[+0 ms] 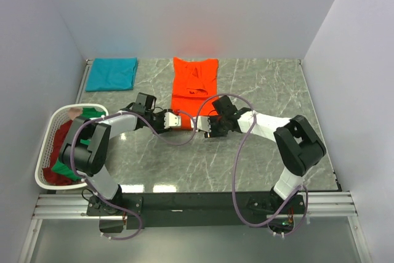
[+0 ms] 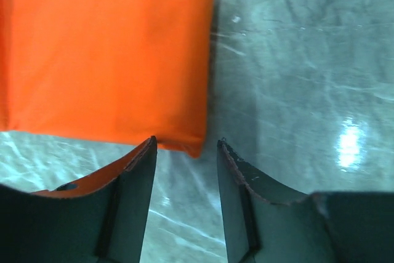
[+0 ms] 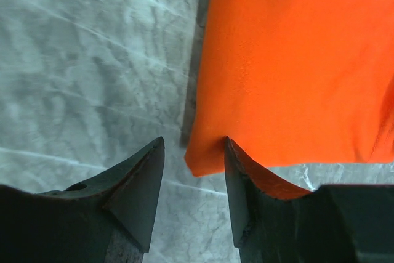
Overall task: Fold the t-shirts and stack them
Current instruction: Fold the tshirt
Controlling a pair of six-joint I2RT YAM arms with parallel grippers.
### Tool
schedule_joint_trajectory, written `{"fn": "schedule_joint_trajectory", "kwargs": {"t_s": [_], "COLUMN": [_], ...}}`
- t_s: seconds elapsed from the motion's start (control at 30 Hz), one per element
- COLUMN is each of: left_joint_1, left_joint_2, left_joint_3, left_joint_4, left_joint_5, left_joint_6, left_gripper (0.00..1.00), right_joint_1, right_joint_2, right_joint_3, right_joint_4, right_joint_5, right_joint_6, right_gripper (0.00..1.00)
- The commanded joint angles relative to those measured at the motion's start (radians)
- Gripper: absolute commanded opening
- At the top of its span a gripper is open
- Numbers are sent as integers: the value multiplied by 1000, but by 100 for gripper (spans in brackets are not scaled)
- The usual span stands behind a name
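The right gripper grabs the orange t-shirt's near corner (image 3: 199,162) next, to fold the t-shirt's near edge over evenly. That matches the corner at the left gripper.
An orange t-shirt (image 1: 194,84) lies partly folded into a long strip at the back middle of the table. My left gripper (image 1: 178,119) sits low at its near left corner and my right gripper (image 1: 205,125) at its near right corner. In the left wrist view the orange cloth (image 2: 111,53) ends in a corner just ahead of my open left gripper (image 2: 187,146). In the right wrist view a corner of the orange cloth (image 3: 289,66) lies between the tips of my open right gripper (image 3: 194,143), not pinched. A folded teal t-shirt (image 1: 112,73) lies at the back left.
A white slatted laundry basket (image 1: 61,113) stands at the left edge with a green shirt (image 1: 91,113) and a dark red shirt (image 1: 58,137) crumpled inside. White walls close in the grey marbled table (image 1: 265,90) at the back and on both sides.
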Motion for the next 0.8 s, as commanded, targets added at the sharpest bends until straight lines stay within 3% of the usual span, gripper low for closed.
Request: {"fn": "schedule_joint_trajectory", "kwargs": {"t_s": [0.0, 0.23, 0.47, 0.5, 0.6, 0.77], "left_joint_1": [-17, -25, -26, -25, -23, 14], "left_joint_2": [0, 43, 55, 52, 25, -1], "left_joint_3": [-9, 16, 37, 40, 86, 198], "left_joint_4": [68, 63, 13, 7, -31, -122], "left_joint_5": [-3, -23, -24, -21, 6, 57], "left_joint_6": [35, 32, 31, 29, -38, -143], "left_gripper": [49, 41, 22, 11, 1, 1], "right_joint_1": [5, 5, 3, 0, -21, -95], "right_joint_2": [27, 67, 95, 90, 74, 32], "right_joint_3": [1, -11, 33, 38, 90, 222], "right_joint_4": [73, 82, 54, 51, 7, -81], "right_joint_5": [49, 75, 88, 85, 56, 8], "right_joint_6": [1, -4, 34, 41, 106, 166], "right_gripper": [50, 43, 6, 2, 0, 0]}}
